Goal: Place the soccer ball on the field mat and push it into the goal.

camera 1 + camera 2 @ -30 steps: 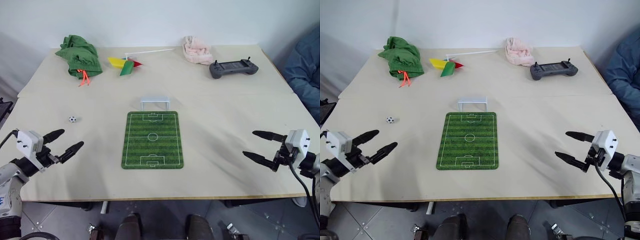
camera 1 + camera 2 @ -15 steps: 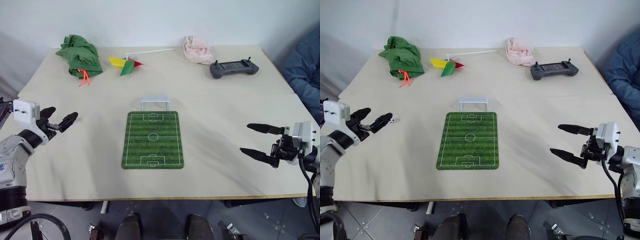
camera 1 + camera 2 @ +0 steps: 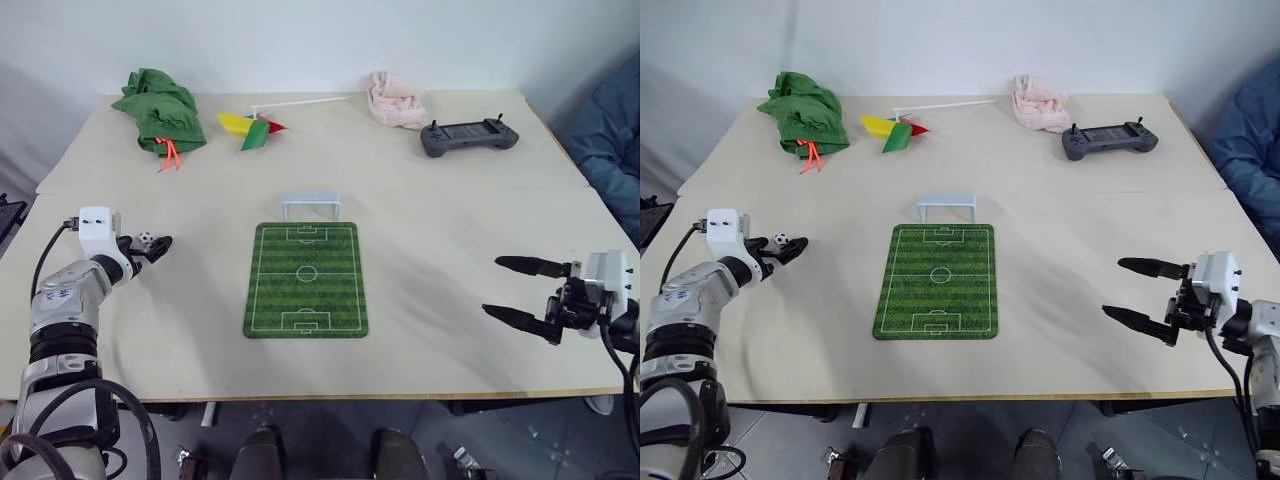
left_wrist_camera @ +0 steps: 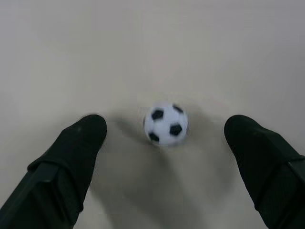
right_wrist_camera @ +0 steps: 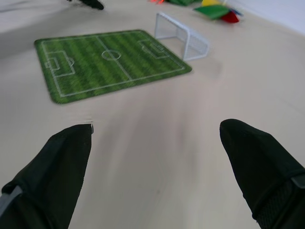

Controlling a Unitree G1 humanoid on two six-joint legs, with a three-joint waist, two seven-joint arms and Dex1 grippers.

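Note:
The left gripper's fingers are low and level with the soccer ball's [image 3: 146,238] sides, so the left gripper needs to close. Closing now would hold the ball.
The soccer ball [image 3: 146,238] is a tiny white ball with black patches, lying on the bare table left of the field mat [image 3: 305,278]. My left gripper [image 3: 151,243] is open and low over the table. In the left wrist view the soccer ball [image 4: 166,123] sits between its two black fingers [image 4: 78,148], touching neither. The goal [image 3: 311,205] stands at the mat's far end. Off to the mat's right, my right gripper [image 3: 494,286] hovers open and holds nothing; its wrist view looks across the field mat [image 5: 109,62] to the goal [image 5: 183,40].
Along the far edge of the table lie a green cloth [image 3: 155,110], a coloured pinwheel [image 3: 255,128], a pink cloth [image 3: 393,100] and a dark grey controller [image 3: 468,136]. A person's blue sleeve [image 3: 615,130] shows at the right edge.
My left gripper has moved forward across the table to the soccer ball and now straddles it. The right gripper has hardly moved. The ball, mat and goal stay put.

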